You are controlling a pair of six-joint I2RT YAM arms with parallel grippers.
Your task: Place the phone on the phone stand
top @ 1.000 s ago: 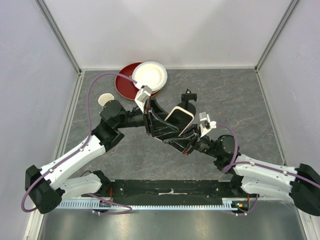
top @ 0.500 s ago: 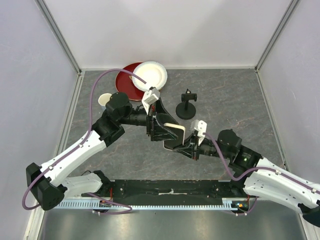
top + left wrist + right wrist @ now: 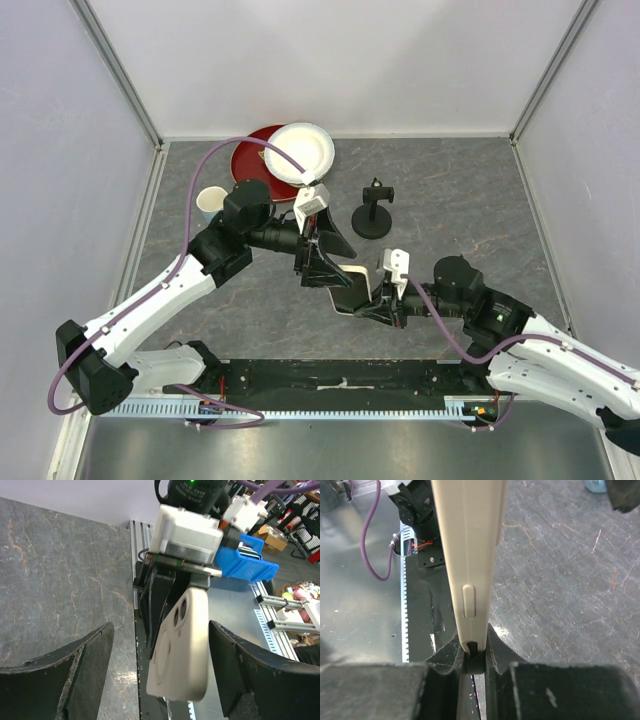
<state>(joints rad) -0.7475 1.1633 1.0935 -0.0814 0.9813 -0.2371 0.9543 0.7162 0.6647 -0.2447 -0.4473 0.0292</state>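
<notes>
My left gripper grabs the phone (image 3: 351,273) next by the phone's edge free of my right gripper, as my right gripper still holds the phone's other end.
The phone (image 3: 351,273) has a cream case and is held off the table between the two arms. My right gripper (image 3: 372,300) is shut on its lower end; in the right wrist view the phone's edge (image 3: 470,555) rises from the closed fingers (image 3: 474,652). My left gripper (image 3: 325,265) is open, with a jaw on either side of the phone's cream back (image 3: 182,645) and a gap at each side (image 3: 160,675). The black phone stand (image 3: 372,222) stands upright beyond both grippers, with nothing on it.
A red plate (image 3: 250,165) with a white plate (image 3: 300,150) overlapping it lies at the back. A small pale cup (image 3: 210,203) stands left of the left arm. The black rail of the arm bases (image 3: 340,378) runs along the near edge.
The phone has moved toward the near edge and away from the stand, carried by the right gripper. The left gripper has followed it and stays open around it.
</notes>
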